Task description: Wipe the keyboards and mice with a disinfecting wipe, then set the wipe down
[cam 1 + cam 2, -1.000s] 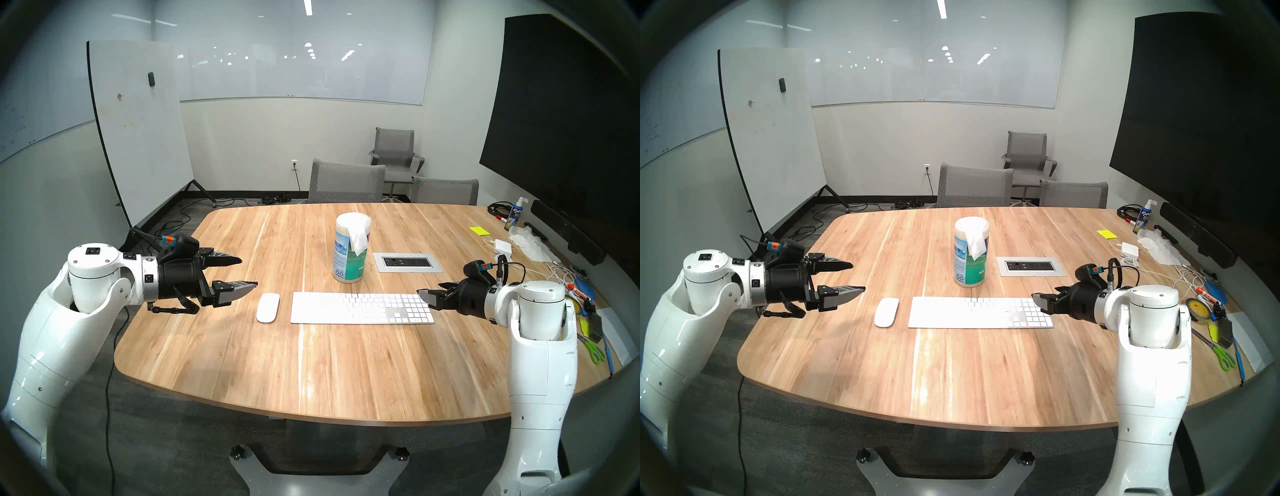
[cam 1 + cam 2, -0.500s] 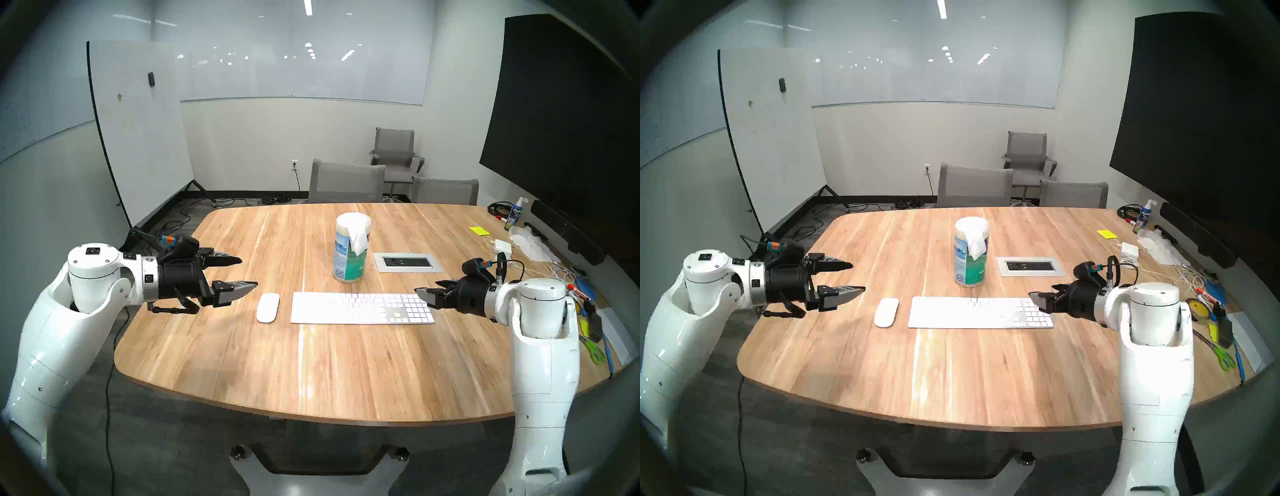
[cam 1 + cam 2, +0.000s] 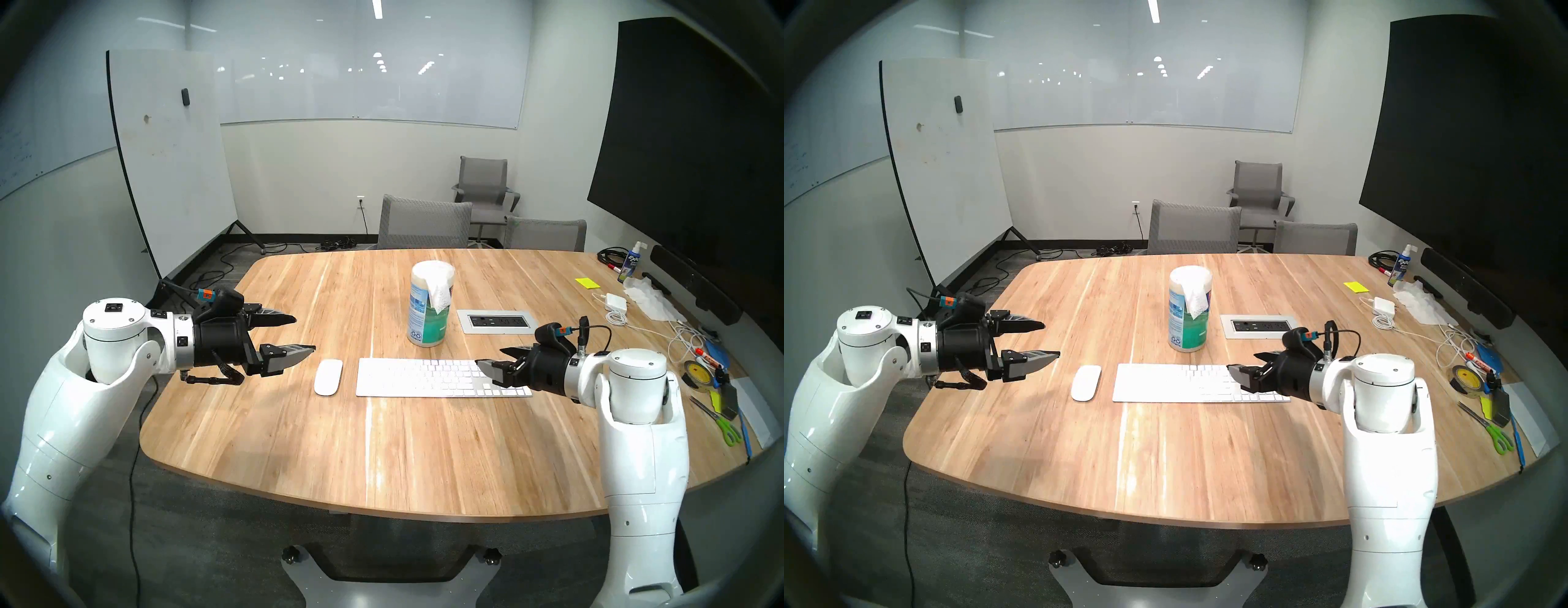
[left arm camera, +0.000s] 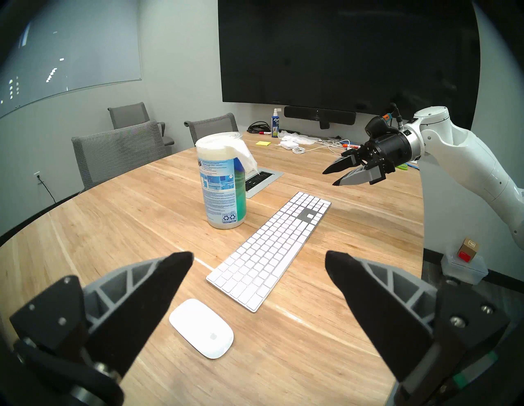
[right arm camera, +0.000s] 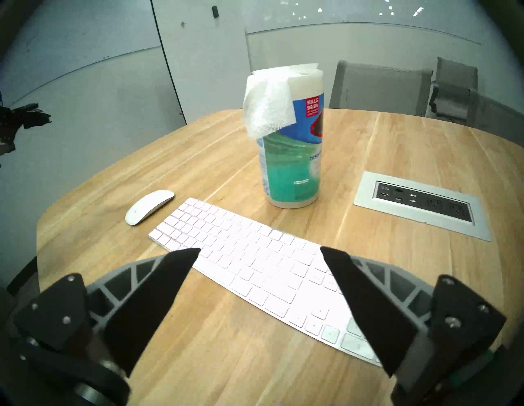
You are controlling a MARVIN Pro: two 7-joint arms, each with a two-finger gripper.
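Note:
My right gripper takes hold of the wipe by its hanging end next, because its loose flap hangs slack against the canister's side.
A slim white keyboard lies on the wooden table, with a white mouse just to its left. Behind them stands the wipe canister; a white wipe sticks out of its top and hangs down its side. My left gripper hovers left of the mouse, open and empty; its wrist view shows the mouse below its fingers. My right gripper hangs open and empty above the keyboard's number-pad end, pointing at the canister and wipe.
A grey outlet plate is set into the table right of the canister. Along the right edge lie a charger, cables, tape, scissors, a spray bottle and tissue paper. Grey chairs stand at the far side.
My right arm has moved left, carrying its open gripper from beside the keyboard's right end to above the number pad. The left arm has not moved.

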